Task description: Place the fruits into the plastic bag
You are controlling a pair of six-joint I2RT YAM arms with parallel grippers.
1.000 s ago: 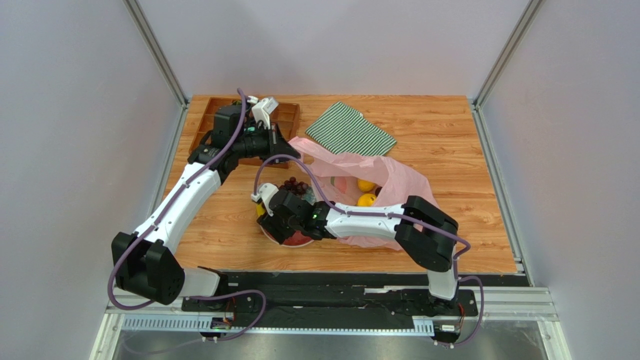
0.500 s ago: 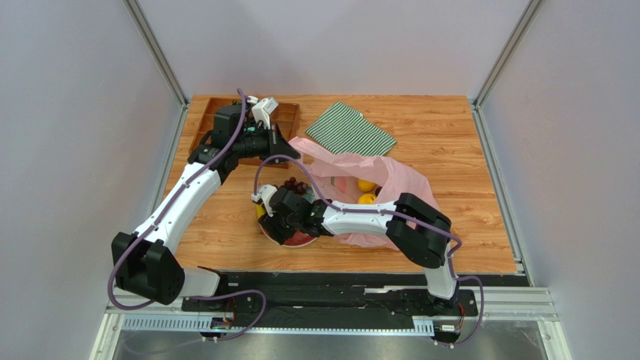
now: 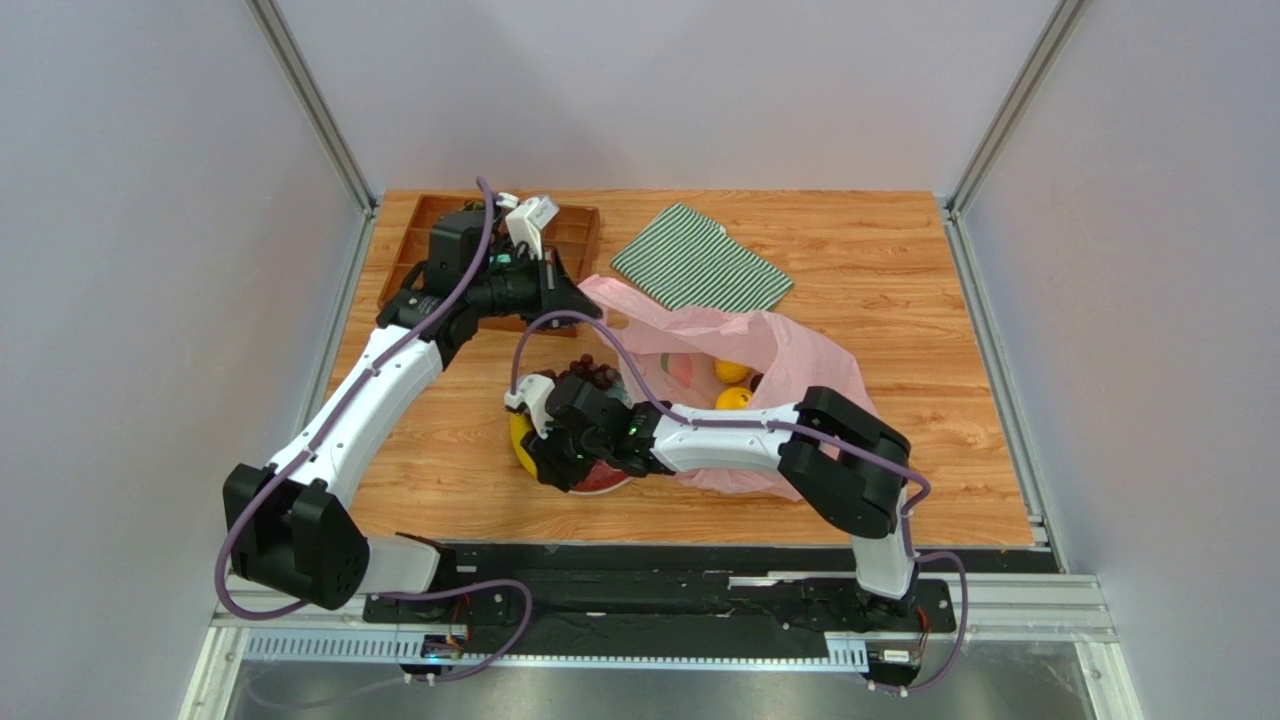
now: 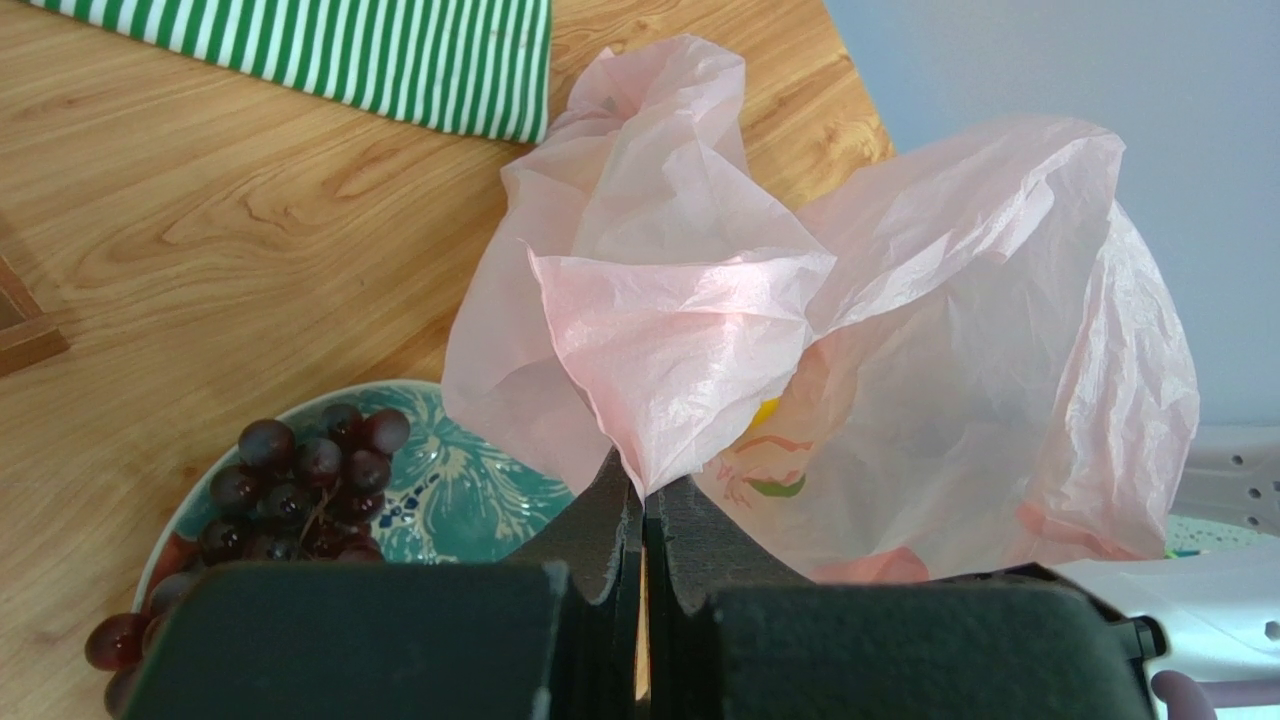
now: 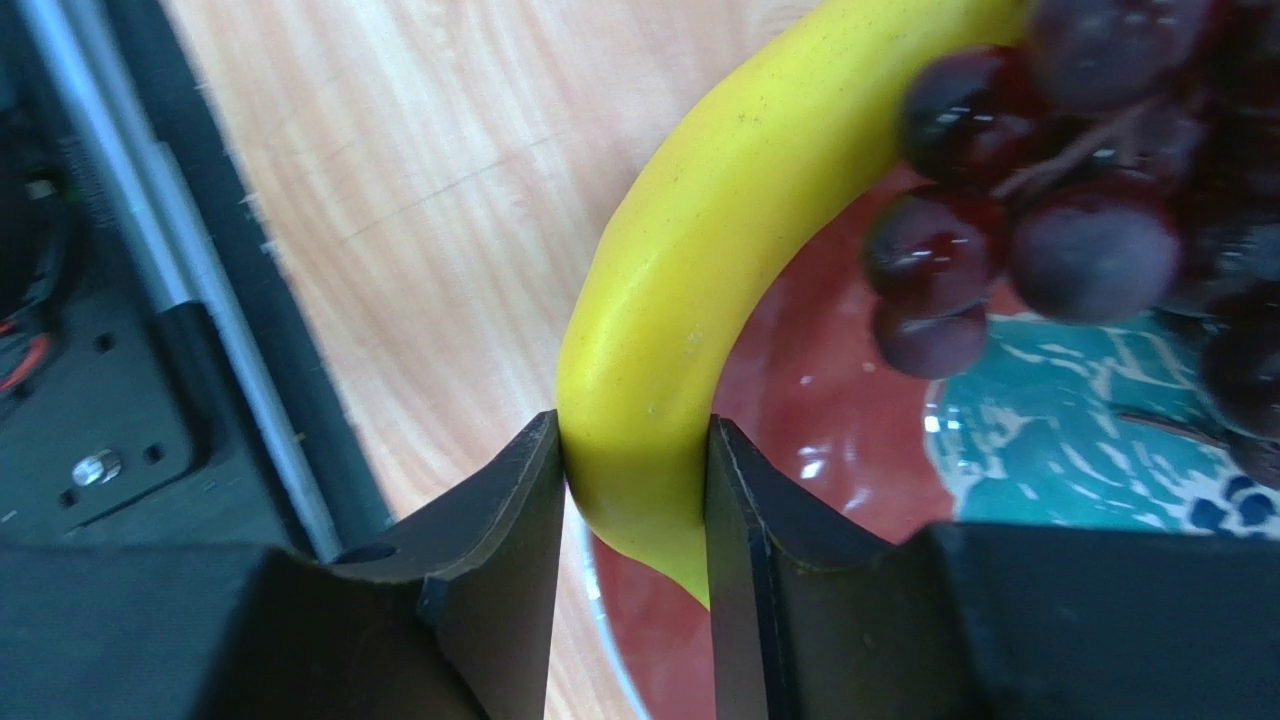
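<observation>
If I lifted my right gripper now, the banana would come up, leaving the grapes behind: both fingers sit flush against the banana's near end.
The pink plastic bag [image 3: 781,360] lies open at the table's middle, with yellow fruits [image 3: 732,386] inside it. My left gripper [image 3: 579,308] is shut on the bag's rim [image 4: 661,323] and holds it up. My right gripper [image 3: 538,446] is shut on the yellow banana [image 5: 706,285] at the left edge of the red plate [image 5: 842,450]. The dark purple grape bunch [image 5: 1082,195] lies on the plate beside the banana and also shows in the left wrist view [image 4: 301,480]. The apple is hidden.
A green-and-white striped cloth [image 3: 699,260] lies at the back middle. A wooden tray [image 3: 409,240] stands at the back left under my left arm. The plate's teal floral centre [image 4: 451,495] sits just left of the bag.
My right gripper has shifted slightly on the plate, and the yellow banana now shows at the plate's left edge. The left arm holds the bag rim still.
</observation>
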